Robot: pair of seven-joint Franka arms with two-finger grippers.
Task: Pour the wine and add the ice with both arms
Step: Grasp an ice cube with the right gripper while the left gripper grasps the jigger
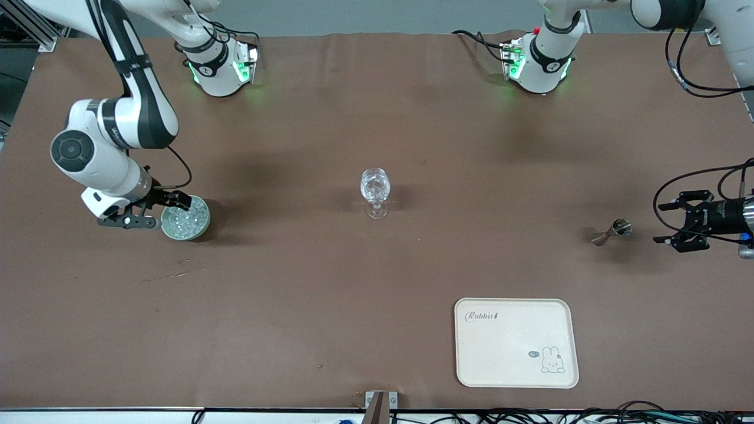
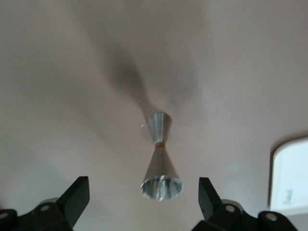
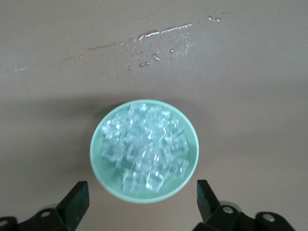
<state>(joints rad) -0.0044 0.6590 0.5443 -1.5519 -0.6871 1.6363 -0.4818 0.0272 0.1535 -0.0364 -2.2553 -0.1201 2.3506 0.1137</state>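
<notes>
My left gripper should grab the jigger by its narrow middle (image 1: 608, 234) next, because both cups of the jigger (image 1: 612, 231) flare outward from the middle.
Several clear ice chunks (image 1: 187, 219) fill a pale green bowl (image 1: 205, 228) toward the right arm's end of the table. My right gripper (image 1: 159, 213) is open beside the bowl, its fingers apart on either side of the bowl's edge. The right wrist view shows the ice (image 3: 144, 149), the bowl (image 3: 96, 144) and the open gripper (image 3: 143, 199). A clear stemmed wine glass (image 1: 375, 188) stands mid-table. A steel jigger (image 1: 612, 231) stands upright toward the left arm's end. My left gripper (image 1: 664, 224) is open and empty beside it; in the left wrist view the jigger (image 2: 161, 159) lies just ahead of the gripper (image 2: 144, 197).
A cream tray (image 1: 515, 343) with a rabbit print lies nearer the front camera than the jigger. Wet streaks (image 3: 159, 33) mark the brown table near the bowl. The arm bases (image 1: 221, 65) (image 1: 539, 62) stand at the farthest edge from the front camera.
</notes>
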